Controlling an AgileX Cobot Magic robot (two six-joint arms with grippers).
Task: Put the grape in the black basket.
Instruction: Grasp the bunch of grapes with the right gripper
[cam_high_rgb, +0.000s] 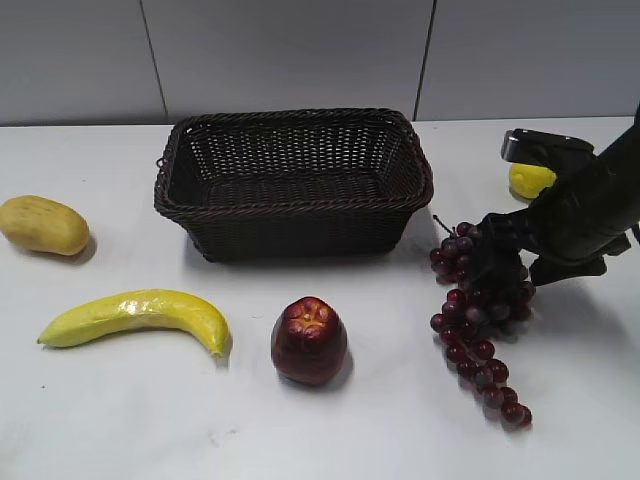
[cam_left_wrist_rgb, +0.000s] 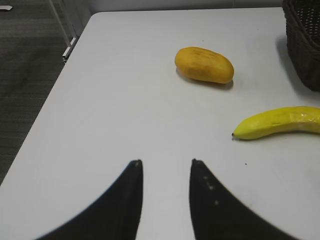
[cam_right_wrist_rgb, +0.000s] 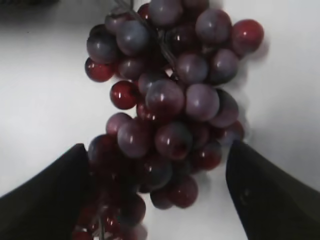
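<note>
The grape bunch should go in the black basket, so my right gripper will grab it around its middle (cam_right_wrist_rgb: 165, 115) next.
The grape (cam_high_rgb: 480, 320) is a long dark red-purple bunch lying on the white table, to the right of the black basket (cam_high_rgb: 290, 205), its tip pointing toward the front. My right gripper (cam_high_rgb: 500, 270) is down over the upper part of the bunch. In the right wrist view the grape (cam_right_wrist_rgb: 170, 110) fills the middle, and the right gripper (cam_right_wrist_rgb: 157, 146) is open with one finger on each side: the left finger touches the grapes, the right finger stands apart. My left gripper (cam_left_wrist_rgb: 166, 161) is open and empty above bare table. A corner of the basket (cam_left_wrist_rgb: 305, 45) shows in the left wrist view.
A dark red apple (cam_high_rgb: 309, 340) sits in front of the basket. A yellow banana (cam_high_rgb: 135, 315) (cam_left_wrist_rgb: 280, 122) and an orange-yellow oval fruit (cam_high_rgb: 43, 225) (cam_left_wrist_rgb: 204, 64) lie at the left. A yellow fruit (cam_high_rgb: 530, 180) sits behind my right arm. The table's left edge (cam_left_wrist_rgb: 47, 107) borders the floor.
</note>
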